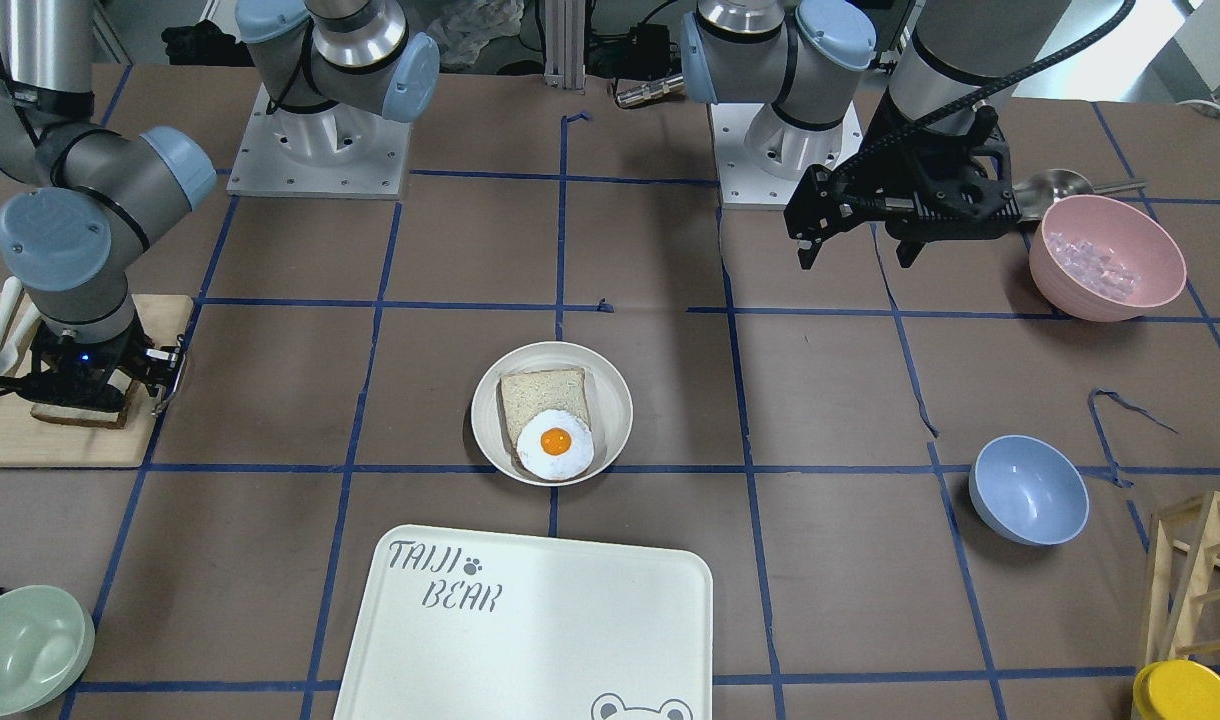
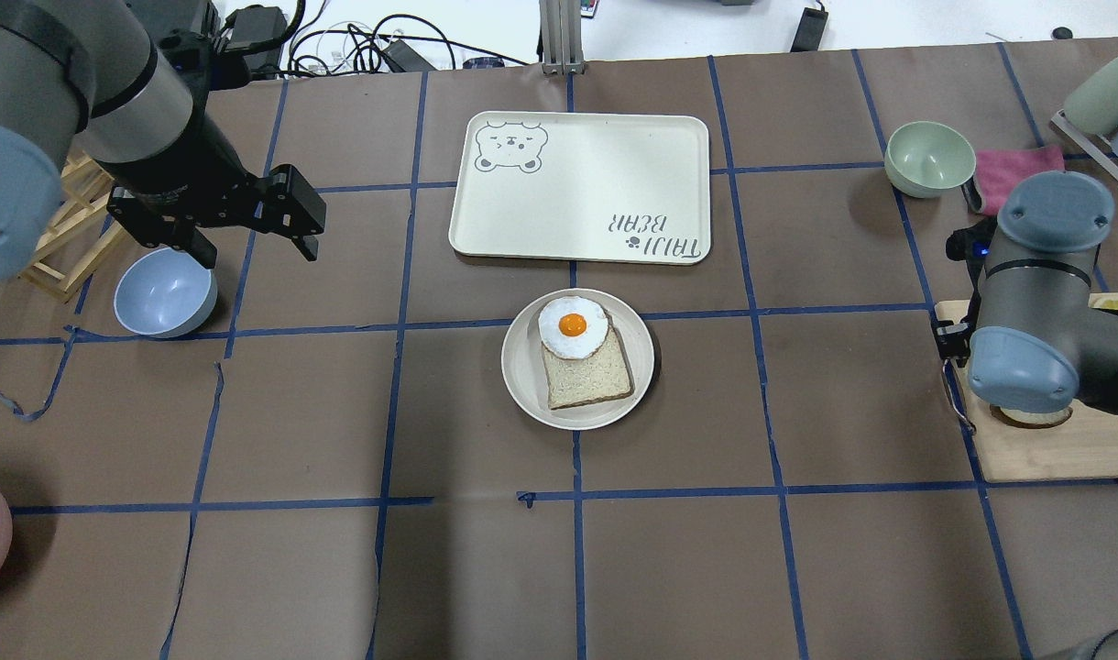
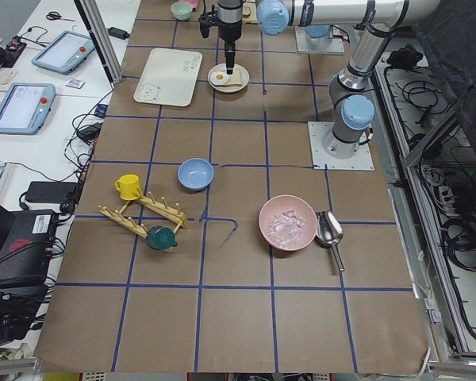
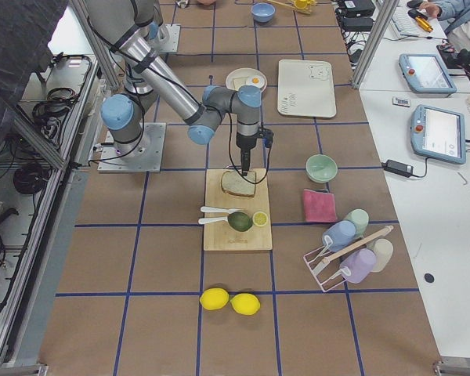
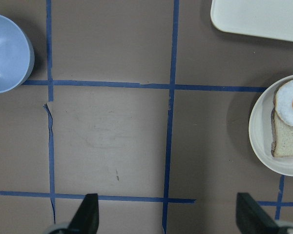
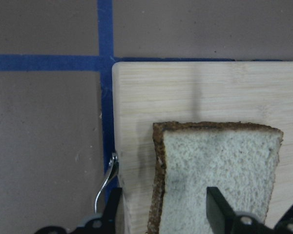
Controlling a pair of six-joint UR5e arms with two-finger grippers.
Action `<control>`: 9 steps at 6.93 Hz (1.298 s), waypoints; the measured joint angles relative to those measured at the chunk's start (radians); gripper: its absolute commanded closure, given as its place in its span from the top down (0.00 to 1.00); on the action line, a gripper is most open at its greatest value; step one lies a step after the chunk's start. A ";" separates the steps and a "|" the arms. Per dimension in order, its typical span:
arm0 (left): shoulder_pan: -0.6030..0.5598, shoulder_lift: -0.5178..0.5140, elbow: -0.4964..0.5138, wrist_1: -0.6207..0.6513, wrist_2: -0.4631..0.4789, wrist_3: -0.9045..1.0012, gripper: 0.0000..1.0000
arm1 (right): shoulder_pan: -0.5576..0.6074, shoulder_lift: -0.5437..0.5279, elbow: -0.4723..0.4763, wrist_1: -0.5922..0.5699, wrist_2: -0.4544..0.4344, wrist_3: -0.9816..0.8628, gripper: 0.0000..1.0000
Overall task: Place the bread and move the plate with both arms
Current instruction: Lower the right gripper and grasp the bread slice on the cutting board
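My right gripper is to grab the bread slice by its dark crust edge (image 6: 157, 190) next. The slice should then go on top of the fried egg on the plate.
The bread (image 6: 224, 156), a white slice with a dark brown crust, lies on a wooden cutting board (image 6: 185, 92) at the table's end on my right, on the left in the front view (image 1: 82, 413). My right gripper (image 6: 163, 209) is open and low over it, one finger beside its crust edge, the other over the crumb. The plate (image 2: 522, 367) sits mid-table (image 1: 610, 400) and holds a squarer slice topped with a fried egg (image 2: 572, 325). My left gripper (image 2: 257, 255) is open and empty, hovering above bare table left of the plate (image 5: 261, 131).
The TAIJI BEAR tray (image 2: 596, 183) lies just beyond the plate. A blue bowl (image 2: 165, 293) sits on open table, clear of my left arm. A pink bowl (image 1: 1108, 255), a green bowl (image 2: 930, 158) and a wooden rack (image 1: 1200, 570) stand near the table's edges.
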 measured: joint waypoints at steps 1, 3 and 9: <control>0.001 0.002 0.000 0.001 0.001 0.000 1.00 | -0.002 0.005 0.000 -0.004 -0.008 -0.006 0.57; 0.001 0.002 0.001 0.003 0.000 0.000 1.00 | -0.009 0.009 0.002 0.001 -0.013 -0.009 0.35; 0.000 0.000 -0.001 0.002 0.002 0.000 1.00 | -0.033 0.008 -0.002 0.062 -0.004 0.002 0.00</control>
